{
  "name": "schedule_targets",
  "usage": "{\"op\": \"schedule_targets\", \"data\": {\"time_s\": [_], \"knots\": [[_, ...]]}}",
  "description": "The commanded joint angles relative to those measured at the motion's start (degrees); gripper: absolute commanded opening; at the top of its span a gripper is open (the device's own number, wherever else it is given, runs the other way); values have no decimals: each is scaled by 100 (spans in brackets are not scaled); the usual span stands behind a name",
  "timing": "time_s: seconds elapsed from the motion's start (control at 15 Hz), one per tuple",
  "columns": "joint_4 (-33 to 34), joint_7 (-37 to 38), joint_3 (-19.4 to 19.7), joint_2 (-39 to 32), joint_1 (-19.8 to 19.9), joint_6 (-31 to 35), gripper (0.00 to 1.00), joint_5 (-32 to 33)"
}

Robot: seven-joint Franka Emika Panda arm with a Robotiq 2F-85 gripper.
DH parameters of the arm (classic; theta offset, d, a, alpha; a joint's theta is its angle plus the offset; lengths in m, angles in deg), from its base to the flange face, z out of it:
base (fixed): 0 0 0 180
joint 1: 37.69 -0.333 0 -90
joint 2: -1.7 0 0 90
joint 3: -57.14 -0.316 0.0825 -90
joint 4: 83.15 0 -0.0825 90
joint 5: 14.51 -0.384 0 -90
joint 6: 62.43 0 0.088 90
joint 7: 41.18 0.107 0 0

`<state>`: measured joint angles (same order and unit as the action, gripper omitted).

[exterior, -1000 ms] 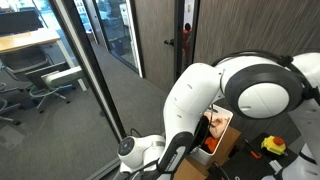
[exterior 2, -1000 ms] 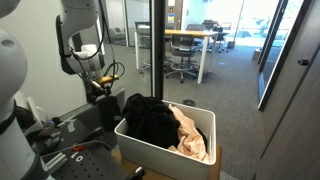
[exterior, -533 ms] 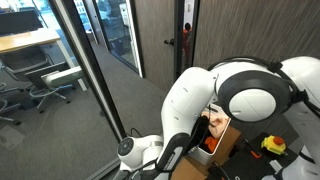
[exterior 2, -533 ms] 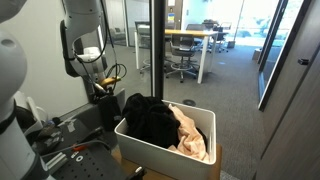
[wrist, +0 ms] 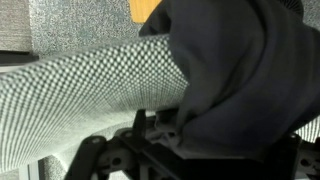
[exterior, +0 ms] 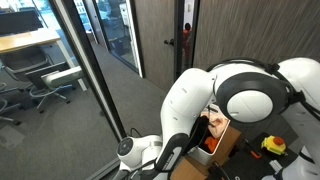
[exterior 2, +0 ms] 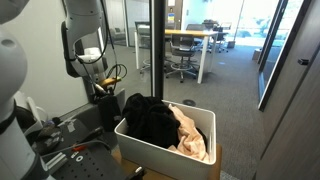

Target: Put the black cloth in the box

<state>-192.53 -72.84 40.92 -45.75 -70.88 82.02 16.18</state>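
Observation:
The robot's gripper should close on a fold of the black cloth now, as the fold is between both fingers and would be caught.
The black cloth (exterior 2: 148, 120) lies heaped in the white box (exterior 2: 165, 156), over its left half. In the wrist view another black cloth (wrist: 235, 70) fills the right side, close to the camera and draped over the gripper's dark parts (wrist: 190, 152). My gripper (exterior 2: 103, 90) hangs well away from the box, far back to its left. The cloth partly hides the fingertips, but they are open. In an exterior view the white arm (exterior: 250, 95) blocks most of the scene.
A beige cloth (exterior 2: 192, 136) lies in the right half of the box. A black stand (exterior 2: 100, 112) and dark equipment (exterior 2: 60, 135) sit left of the box. A glass partition (exterior 2: 158, 50) stands behind it. A grey mesh surface (wrist: 90, 90) shows under the gripper.
The arm shifted slightly down and to the right a second ago. It has held nearly still since half a second ago. The cloth heap has not moved.

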Motion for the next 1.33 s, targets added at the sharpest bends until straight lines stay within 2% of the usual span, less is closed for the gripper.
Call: {"op": "schedule_targets", "data": {"time_s": [0.0,0.07,0.13,0.27,0.6,0.73,0.8,1.27], "knots": [[181,150,66,-107,-49,25,75,175],[187,150,68,-115,-49,27,73,177],[191,142,65,-119,-45,22,66,175],[202,142,69,-126,-52,25,49,183],[218,120,61,-129,-37,7,12,170],[218,100,52,-132,-25,-11,6,159],[214,80,44,-128,-15,-34,10,152],[68,-249,-111,162,263,-811,10,-48]]}}
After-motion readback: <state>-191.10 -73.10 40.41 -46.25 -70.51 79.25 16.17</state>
